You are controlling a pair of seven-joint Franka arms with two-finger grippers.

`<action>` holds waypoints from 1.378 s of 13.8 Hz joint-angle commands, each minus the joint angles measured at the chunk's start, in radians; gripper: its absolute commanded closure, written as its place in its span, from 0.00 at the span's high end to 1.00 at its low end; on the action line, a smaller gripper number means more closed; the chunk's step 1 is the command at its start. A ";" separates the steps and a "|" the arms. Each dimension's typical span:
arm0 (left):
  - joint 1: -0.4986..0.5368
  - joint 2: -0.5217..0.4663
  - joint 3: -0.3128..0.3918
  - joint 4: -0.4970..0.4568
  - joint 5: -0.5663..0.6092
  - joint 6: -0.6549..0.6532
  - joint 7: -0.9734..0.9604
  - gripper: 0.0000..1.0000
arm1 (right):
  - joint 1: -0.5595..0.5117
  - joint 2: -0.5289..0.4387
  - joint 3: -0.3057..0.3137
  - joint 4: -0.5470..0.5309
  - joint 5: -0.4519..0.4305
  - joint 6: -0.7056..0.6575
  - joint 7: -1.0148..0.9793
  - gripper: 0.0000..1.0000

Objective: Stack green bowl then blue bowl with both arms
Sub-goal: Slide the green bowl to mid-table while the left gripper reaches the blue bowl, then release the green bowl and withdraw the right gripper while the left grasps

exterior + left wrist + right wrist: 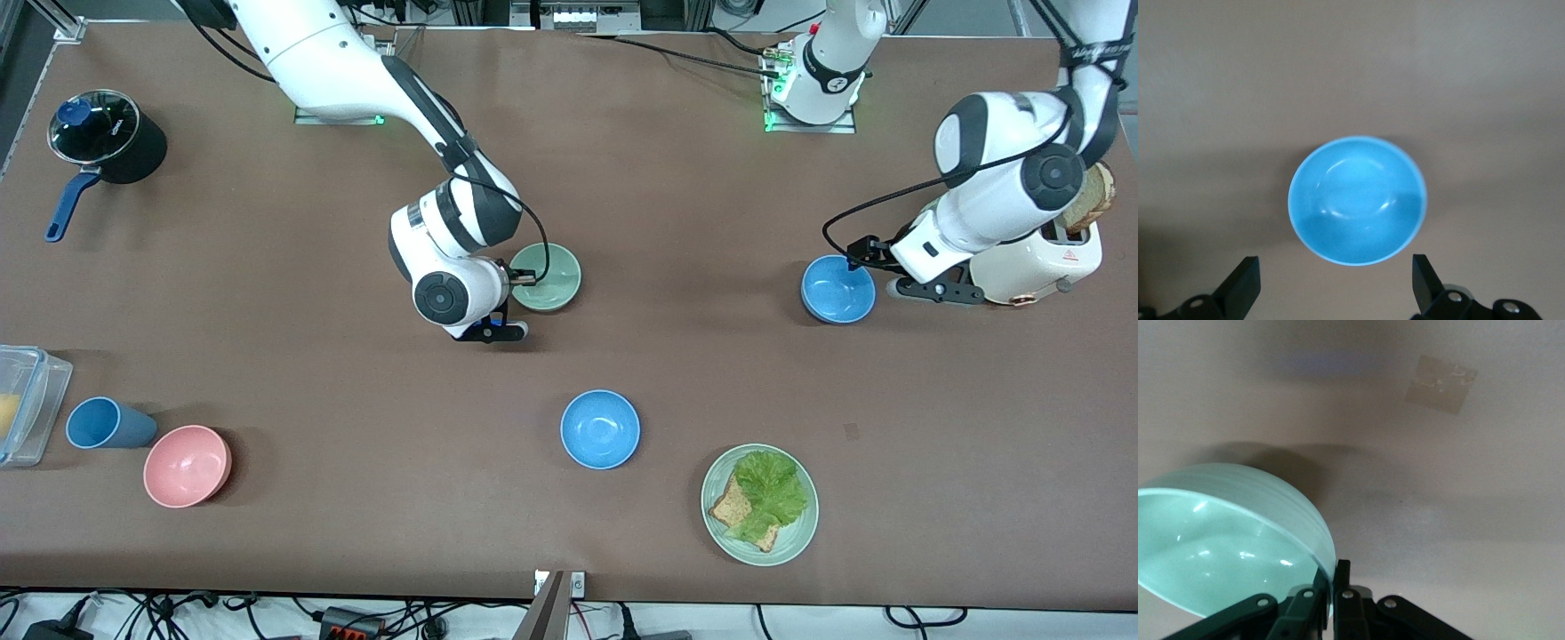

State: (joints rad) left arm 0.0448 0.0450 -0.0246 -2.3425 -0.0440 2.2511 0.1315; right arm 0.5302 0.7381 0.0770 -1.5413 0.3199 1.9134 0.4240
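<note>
My left gripper takes hold of the blue bowl by its thin rim (872,288) next, one finger inside, since the blue bowl's round side (823,308) slopes all the way around.
My right gripper (523,276) is shut on the rim of the green bowl (548,277), near the middle of the table. In the right wrist view the green bowl (1231,547) is tilted, with its rim pinched between the fingers (1342,583) of the gripper (1333,587). I cannot tell whether the bowl touches the table. My left gripper (878,268) is open and empty beside a blue bowl (837,289), between it and the toaster. In the left wrist view the gripper (1335,280) is wide open, with the blue bowl (1357,200) just ahead of its fingertips. A second blue bowl (600,428) stands nearer to the front camera.
A cream toaster (1040,258) with bread stands at the left arm's end. A pale green plate (803,533) of lettuce and bread lies near the front edge. A pink bowl (187,465), a blue cup (102,423), a plastic box (27,400) and a black pot (107,133) are at the right arm's end.
</note>
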 commanded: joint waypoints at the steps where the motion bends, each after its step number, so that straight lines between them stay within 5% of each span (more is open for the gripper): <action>1: 0.030 0.068 -0.008 -0.015 -0.005 0.079 0.033 1.00 | 0.010 -0.011 -0.009 -0.020 -0.007 0.006 0.031 0.93; 4: 0.038 0.157 -0.008 -0.011 -0.005 0.156 0.034 0.98 | 0.022 -0.041 -0.006 0.047 -0.021 -0.016 0.188 1.00; 7: 0.041 0.205 -0.006 0.011 -0.005 0.180 0.046 0.89 | -0.002 -0.109 -0.032 0.180 -0.099 -0.199 0.199 1.00; 10: 0.046 0.219 -0.006 0.025 -0.007 0.182 0.046 0.74 | -0.080 -0.134 -0.107 0.320 -0.177 -0.342 0.126 1.00; 13: 0.050 0.220 -0.006 0.026 -0.005 0.180 0.045 0.44 | -0.186 -0.186 -0.180 0.339 -0.186 -0.353 -0.002 1.00; 19: 0.050 0.228 -0.006 0.034 -0.005 0.180 0.048 0.15 | -0.298 -0.275 -0.184 0.339 -0.258 -0.350 -0.062 1.00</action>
State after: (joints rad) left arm 0.0832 0.2587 -0.0249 -2.3279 -0.0440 2.4326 0.1511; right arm 0.2384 0.4990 -0.1171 -1.2047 0.0927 1.5779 0.3615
